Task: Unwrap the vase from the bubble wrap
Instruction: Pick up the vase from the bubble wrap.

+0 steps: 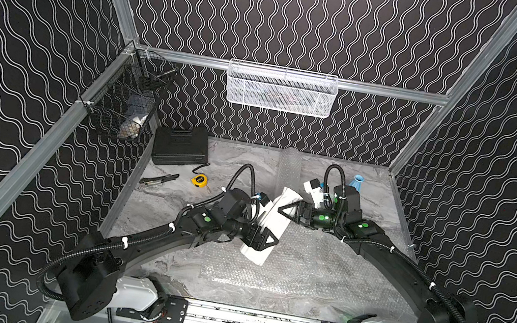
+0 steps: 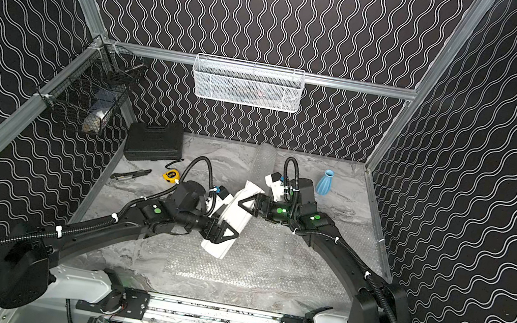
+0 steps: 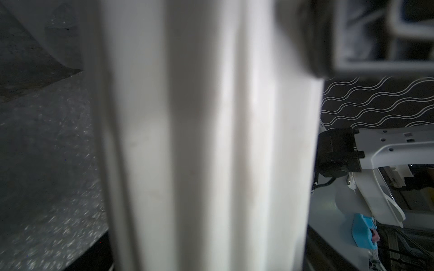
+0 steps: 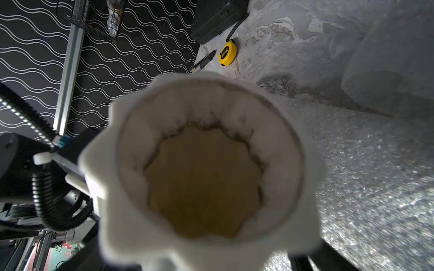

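Note:
I should grab the white fluted vase (image 1: pixel 277 222) by its rim end with my right gripper. The vase's base then stays free, so I can set the vase upright.
A white fluted vase (image 1: pixel 277 222) (image 2: pixel 236 213) hangs tilted above the middle of the table, bare of wrapping. My left gripper (image 1: pixel 266 242) (image 2: pixel 227 233) is shut on its lower half; in the left wrist view the vase (image 3: pixel 211 140) fills the frame and hides the jaws. My right gripper (image 1: pixel 286 209) (image 2: pixel 244 202) is open at the vase's upper end, its jaws wide on either side of the rim. The right wrist view looks straight into the vase's mouth (image 4: pixel 206 164). The bubble wrap (image 1: pixel 320 272) (image 2: pixel 282 262) (image 4: pixel 375 176) lies flat on the table beneath.
A second sheet of bubble wrap (image 1: pixel 289 167) curls up at the back wall. A blue vase (image 2: pixel 325 182) stands back right. A black case (image 1: pixel 180 149), yellow tape measure (image 1: pixel 199 180) and knife (image 1: pixel 158 180) lie back left. A black wire basket (image 1: pixel 125 101) and a white mesh basket (image 1: pixel 279 89) hang on the walls.

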Available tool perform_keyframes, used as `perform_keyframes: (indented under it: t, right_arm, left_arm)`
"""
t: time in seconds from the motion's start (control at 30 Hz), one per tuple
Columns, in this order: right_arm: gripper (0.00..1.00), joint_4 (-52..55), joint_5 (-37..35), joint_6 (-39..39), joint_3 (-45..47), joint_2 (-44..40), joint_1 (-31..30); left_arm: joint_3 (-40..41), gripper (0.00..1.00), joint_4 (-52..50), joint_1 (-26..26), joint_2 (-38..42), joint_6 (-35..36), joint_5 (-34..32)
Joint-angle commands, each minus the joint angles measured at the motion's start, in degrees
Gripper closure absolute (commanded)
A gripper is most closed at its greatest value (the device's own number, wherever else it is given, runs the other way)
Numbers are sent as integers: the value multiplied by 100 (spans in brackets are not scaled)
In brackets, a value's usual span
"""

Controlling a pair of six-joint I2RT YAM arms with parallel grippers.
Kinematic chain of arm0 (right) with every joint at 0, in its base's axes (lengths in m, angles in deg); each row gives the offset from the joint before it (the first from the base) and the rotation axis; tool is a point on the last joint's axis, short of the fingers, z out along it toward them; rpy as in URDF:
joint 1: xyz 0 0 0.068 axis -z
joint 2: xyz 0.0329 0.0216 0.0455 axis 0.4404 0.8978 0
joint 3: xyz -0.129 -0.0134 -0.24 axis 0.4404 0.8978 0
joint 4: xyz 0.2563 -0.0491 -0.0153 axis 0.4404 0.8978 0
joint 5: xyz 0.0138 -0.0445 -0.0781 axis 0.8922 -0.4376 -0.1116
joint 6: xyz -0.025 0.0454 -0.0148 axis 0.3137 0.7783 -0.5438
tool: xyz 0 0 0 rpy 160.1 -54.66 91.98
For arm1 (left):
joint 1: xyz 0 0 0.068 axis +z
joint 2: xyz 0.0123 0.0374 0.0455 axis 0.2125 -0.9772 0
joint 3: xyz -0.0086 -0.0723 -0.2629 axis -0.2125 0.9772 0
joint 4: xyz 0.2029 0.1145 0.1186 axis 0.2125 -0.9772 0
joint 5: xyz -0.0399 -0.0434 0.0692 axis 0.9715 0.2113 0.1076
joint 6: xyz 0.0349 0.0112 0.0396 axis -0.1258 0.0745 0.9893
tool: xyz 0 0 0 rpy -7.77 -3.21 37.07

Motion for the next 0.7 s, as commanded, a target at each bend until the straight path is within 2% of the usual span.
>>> perform_keyframes:
  t: [0.0,0.47,0.67]
  right_arm:
    - [5,-321,190,61,5,-18,-5]
    - [5,-484,485,122,91,50,-23]
    - [12,-429,418,105,123,61,-40]
  left_arm:
    - [-31,23,682,-71,76,188,307]
    - [-93,23,713,-327,-100,190,244]
    - [-93,23,689,-366,-109,196,136]
